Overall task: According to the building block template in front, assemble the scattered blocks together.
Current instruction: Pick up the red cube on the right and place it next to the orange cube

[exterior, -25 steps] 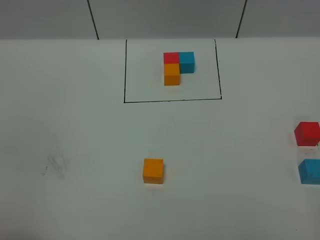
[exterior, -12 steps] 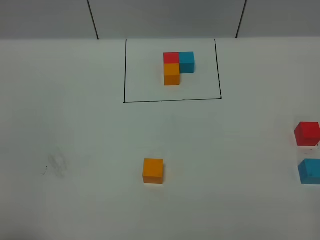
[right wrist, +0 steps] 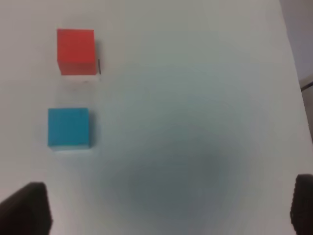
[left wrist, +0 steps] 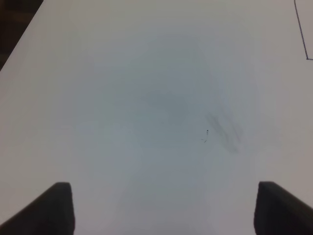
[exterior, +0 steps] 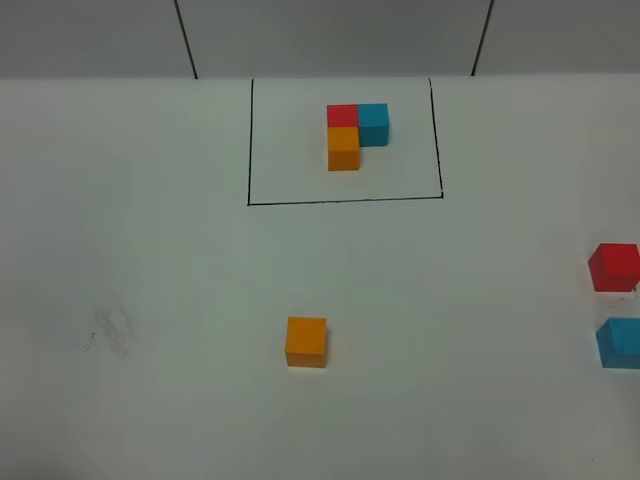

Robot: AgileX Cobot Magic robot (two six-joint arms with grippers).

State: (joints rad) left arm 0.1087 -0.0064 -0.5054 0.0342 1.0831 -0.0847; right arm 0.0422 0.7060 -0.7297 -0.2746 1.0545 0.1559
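Observation:
My right gripper is going to grab the red cube (exterior: 614,267) next by its opposite sides, as it needs to do to copy the building block template (exterior: 356,135).
The building block template (exterior: 356,135) is an L of red, cyan-blue and orange cubes inside a black drawn rectangle at the back of the white table. Of the scattered blocks, the orange cube (exterior: 306,341) lies alone near the front middle. The red cube (exterior: 614,267) (right wrist: 75,51) and the cyan-blue cube (exterior: 620,343) (right wrist: 68,127) lie at the right edge, a small gap between them. Neither arm shows in the exterior high view. My left gripper (left wrist: 161,208) stands open over bare table. My right gripper (right wrist: 168,208) is open beside the cyan-blue cube, nothing between its fingers.
A faint dark smudge (exterior: 112,332) (left wrist: 225,129) marks the table at the left. A corner of the black rectangle line (left wrist: 301,29) shows in the left wrist view. The table's edge (right wrist: 293,63) runs close to my right gripper.

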